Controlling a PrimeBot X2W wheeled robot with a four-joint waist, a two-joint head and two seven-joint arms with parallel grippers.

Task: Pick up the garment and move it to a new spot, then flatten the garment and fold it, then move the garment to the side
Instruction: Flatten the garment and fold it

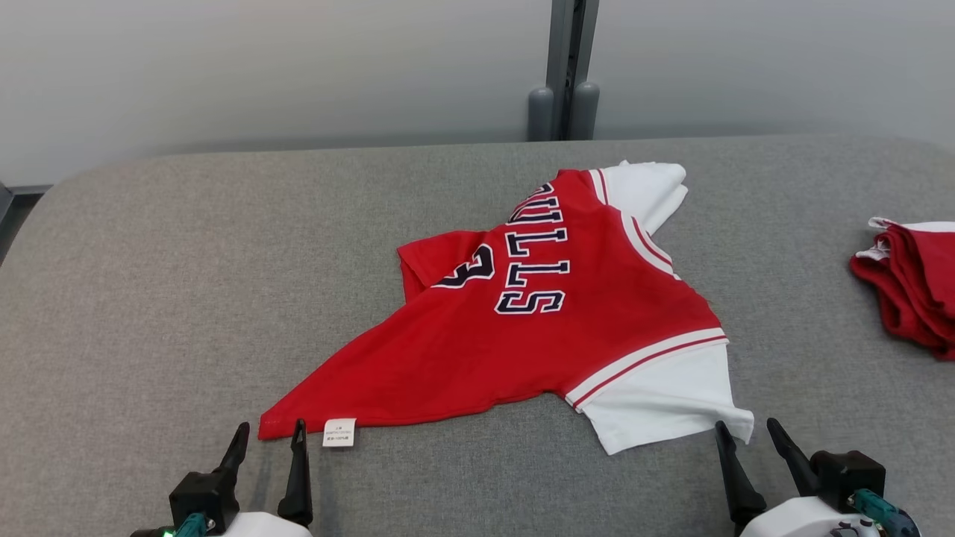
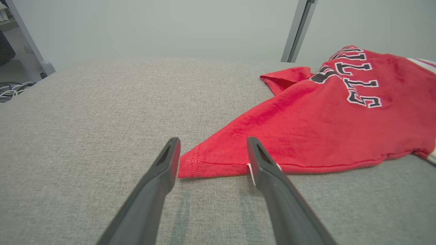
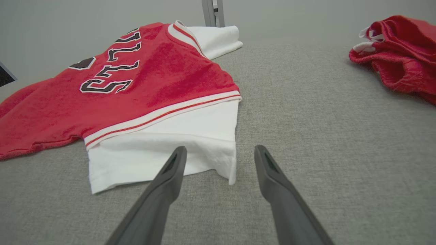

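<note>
My right gripper needs to pinch the white sleeve by its loose corner (image 1: 741,422) next. Then it can flatten the jersey (image 1: 528,340).
The garment (image 1: 537,321) is a red jersey with white sleeves and dark lettering, lying skewed on the grey cloth surface (image 1: 186,298). Its red hem corner points toward my left gripper (image 1: 270,431), which stands open just short of that corner (image 2: 190,166); nothing is between its fingers. My right gripper (image 1: 746,429) is open too, its fingertips at the near corner of the white sleeve (image 3: 163,153). In the right wrist view the sleeve's corner lies just ahead of the gap between the fingers (image 3: 218,151). A small white tag (image 1: 339,432) sticks out at the hem.
A second red and white cloth pile (image 1: 914,287) lies at the right edge, also seen as a red heap (image 3: 398,47) in the right wrist view. A grey post (image 1: 565,89) stands behind the surface against a pale wall. Bare grey fabric spreads to the left.
</note>
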